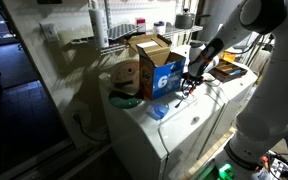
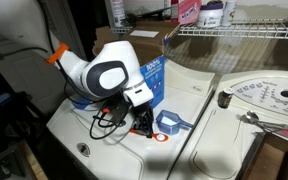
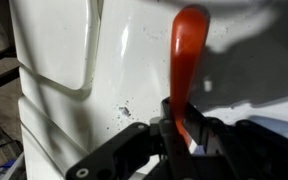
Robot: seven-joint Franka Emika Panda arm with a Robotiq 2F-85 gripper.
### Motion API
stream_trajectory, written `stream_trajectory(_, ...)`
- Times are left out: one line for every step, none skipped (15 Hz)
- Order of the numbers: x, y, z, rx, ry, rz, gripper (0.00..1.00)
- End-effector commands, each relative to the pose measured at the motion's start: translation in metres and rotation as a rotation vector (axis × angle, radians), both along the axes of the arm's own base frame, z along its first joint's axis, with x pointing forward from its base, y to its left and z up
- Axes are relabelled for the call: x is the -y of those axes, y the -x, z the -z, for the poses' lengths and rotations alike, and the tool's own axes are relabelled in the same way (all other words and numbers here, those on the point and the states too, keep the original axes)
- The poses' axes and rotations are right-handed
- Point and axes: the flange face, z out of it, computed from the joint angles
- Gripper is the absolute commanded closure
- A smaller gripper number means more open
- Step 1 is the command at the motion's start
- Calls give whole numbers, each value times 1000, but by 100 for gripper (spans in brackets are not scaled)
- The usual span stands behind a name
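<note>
The orange-red handle (image 3: 187, 60) would come off the white top with my gripper if I lifted it now: my gripper holds the handle, and the space over it is empty.
My gripper (image 3: 181, 125) is shut on a flat orange-red handle (image 3: 187, 60) that sticks out past the jaws over the white appliance top (image 3: 134, 60). The handle's far end is in view. In both exterior views the gripper (image 1: 189, 82) (image 2: 144, 124) hangs low over the white top (image 2: 94, 145), in front of a cardboard box with a blue printed face (image 1: 162, 72) (image 2: 152, 72). A small blue scoop (image 2: 172, 124) lies on the top right beside the gripper.
A wire shelf (image 2: 246, 31) with bottles hangs above the back. A small dark can (image 2: 269, 97) and some metal utensils (image 2: 250, 118) sit on the neighbouring lid. A green bowl (image 1: 124, 101) sits beside the box, and a brown tray (image 1: 227, 71) lies further along.
</note>
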Motion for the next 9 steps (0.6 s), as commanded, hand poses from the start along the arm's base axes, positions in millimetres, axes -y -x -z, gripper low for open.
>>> stream_trajectory(5, 3, -19, -15, 12, -11, 96)
stream_trajectory(7, 5, -26, -16, 17, -16, 96)
stream_trajectory(9, 6, -32, -18, 26, -18, 96)
stream_trajectory(11, 7, -40, -18, 30, -22, 96)
stream_trajectory(13, 7, -46, -18, 31, -26, 96)
stream_trajectory(14, 8, -54, -19, 35, -31, 96)
stream_trajectory(14, 8, -61, -20, 36, -41, 96)
stream_trajectory(14, 8, -70, -20, 43, -51, 96)
stream_trajectory(13, 7, -79, -19, 46, -68, 96)
